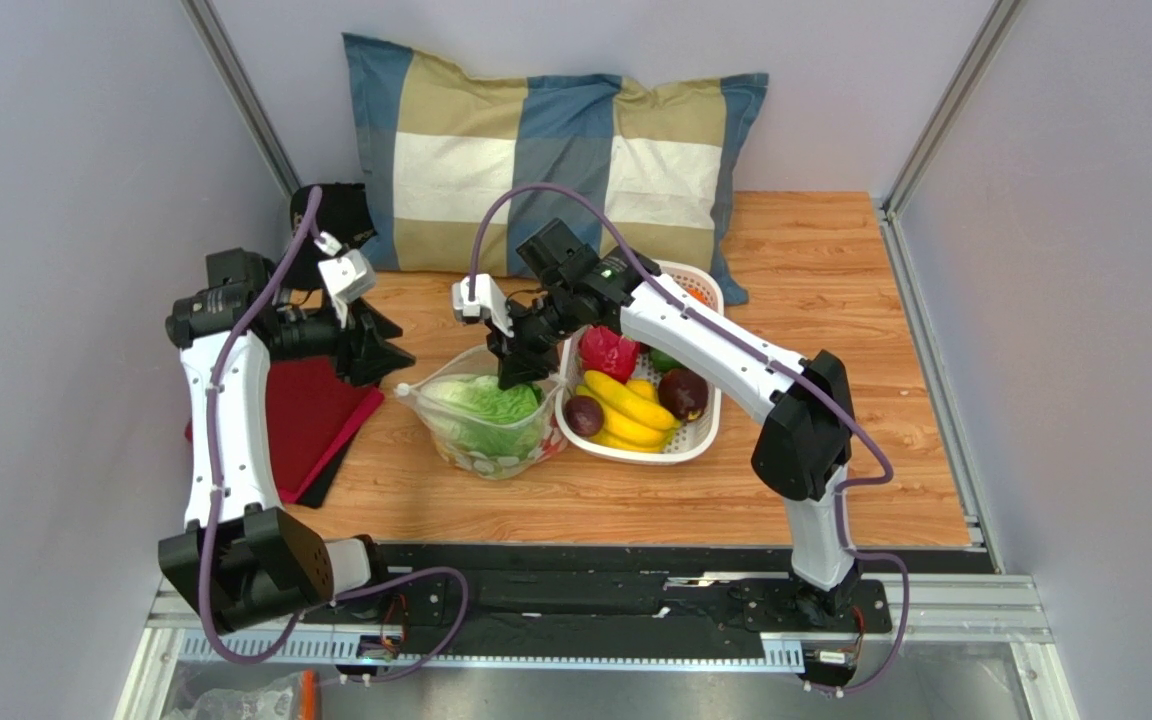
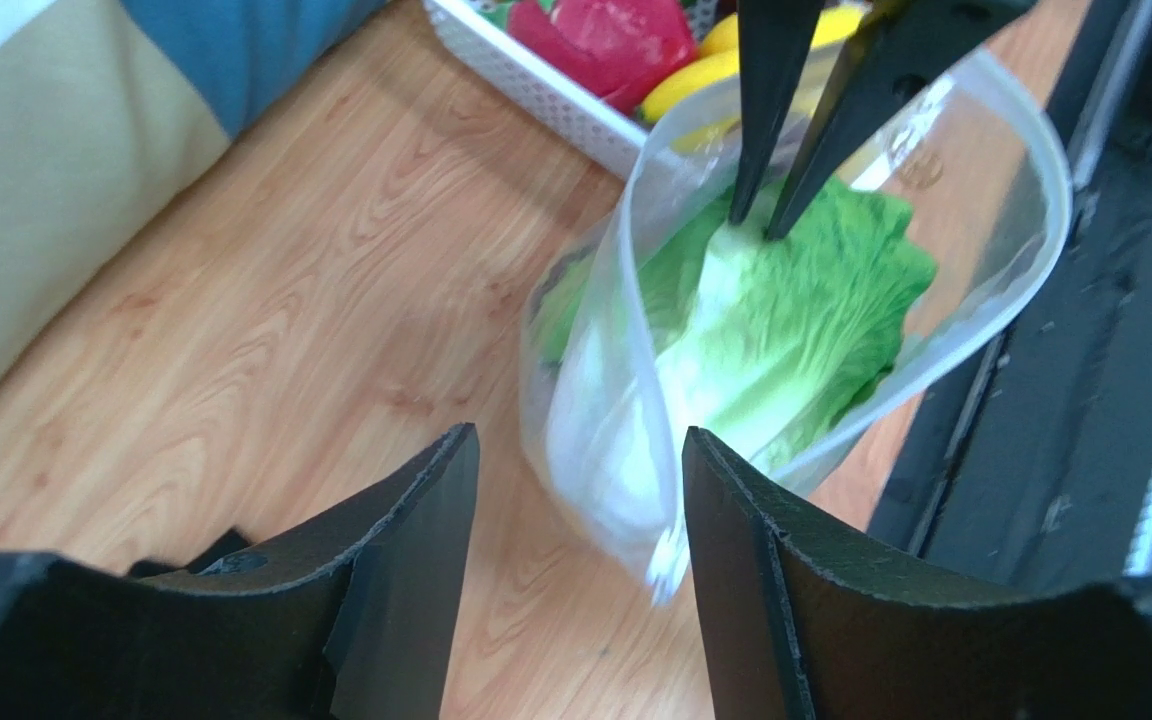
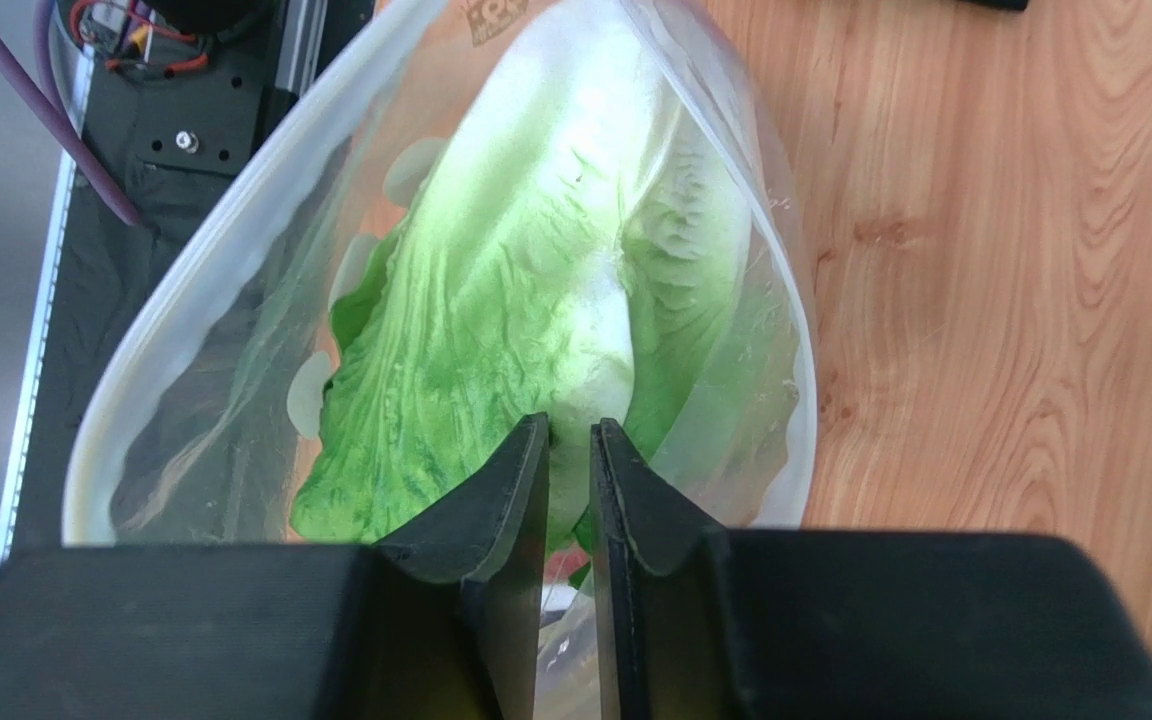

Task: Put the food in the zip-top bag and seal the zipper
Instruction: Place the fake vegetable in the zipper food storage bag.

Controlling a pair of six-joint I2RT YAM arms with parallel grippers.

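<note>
I should next grip the zip-top bag by its zipper rim's end with my left gripper. That leaves the rest free for sealing the zipper.
The zip-top bag stands open on the table left of the basket, also in the left wrist view and right wrist view. Its zipper rim gapes wide. The green lettuce lies inside it. My right gripper reaches down into the bag mouth, its jaws nearly together on the lettuce's pale rib; it also shows in the left wrist view. My left gripper is open, with the bag's left end just ahead between its fingers.
The white slotted basket right of the bag holds a red fruit, yellow bananas, dark purple fruits and a green one. A plaid pillow lies at the back. A red cloth lies left.
</note>
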